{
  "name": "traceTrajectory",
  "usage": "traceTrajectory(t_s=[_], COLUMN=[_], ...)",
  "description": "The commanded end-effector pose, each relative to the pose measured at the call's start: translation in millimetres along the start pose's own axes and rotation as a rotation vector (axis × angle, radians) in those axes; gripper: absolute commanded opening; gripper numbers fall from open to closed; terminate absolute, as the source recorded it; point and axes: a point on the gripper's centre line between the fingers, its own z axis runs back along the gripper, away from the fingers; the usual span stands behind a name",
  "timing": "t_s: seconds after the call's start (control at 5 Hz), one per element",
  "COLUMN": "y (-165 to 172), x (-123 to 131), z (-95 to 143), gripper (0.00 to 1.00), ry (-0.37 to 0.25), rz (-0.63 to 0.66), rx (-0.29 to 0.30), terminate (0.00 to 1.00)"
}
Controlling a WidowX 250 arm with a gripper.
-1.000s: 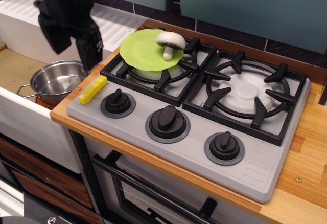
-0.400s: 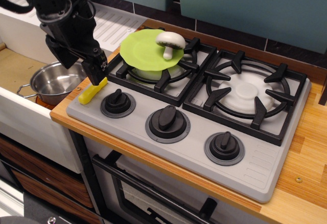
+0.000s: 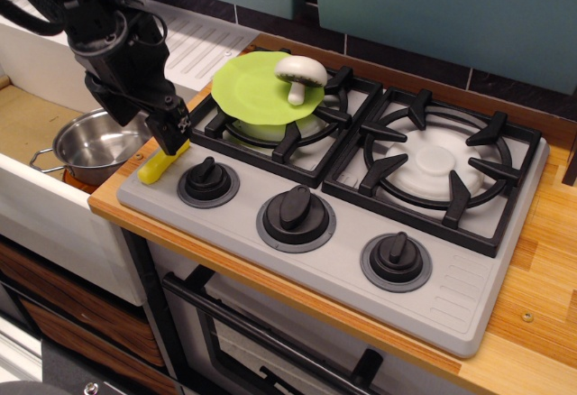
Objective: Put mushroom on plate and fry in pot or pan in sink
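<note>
I need to fry the yellow fry in the pot (image 3: 93,145) in the sink, so my gripper next needs to grab the yellow fry's body (image 3: 160,164).
The grey-white mushroom (image 3: 299,74) stands upright on the lime-green plate (image 3: 251,88), which rests on the left burner. The yellow fry (image 3: 160,164) lies at the stove's front left corner, next to the sink. My black gripper (image 3: 144,124) is open and low over the fry's far end. One fingertip (image 3: 174,132) touches or covers that end; the other finger hangs over the pot's side. The steel pot (image 3: 93,145) sits empty in the sink (image 3: 25,120), just left of the fry.
Three black knobs (image 3: 296,210) line the grey stove front. The right burner grate (image 3: 442,165) is bare. The ribbed white drainboard (image 3: 196,39) lies behind the gripper. A wooden counter edge (image 3: 122,198) separates stove and sink.
The gripper has come down and slightly right from above the pot to the fry's far end. The fry, mushroom, plate and pot have not moved.
</note>
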Motion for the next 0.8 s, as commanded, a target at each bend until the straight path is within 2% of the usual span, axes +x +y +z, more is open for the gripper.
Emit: traceTrajectory(t_s=[0.0, 0.6], y=[0, -6], x=[8, -1], z=[5, -15], gripper=[1.0, 1.0], ry=[-0.005, -0.02], rz=[0.021, 0.041], rx=[0.008, -0.025], terminate=[0.0, 0.0])
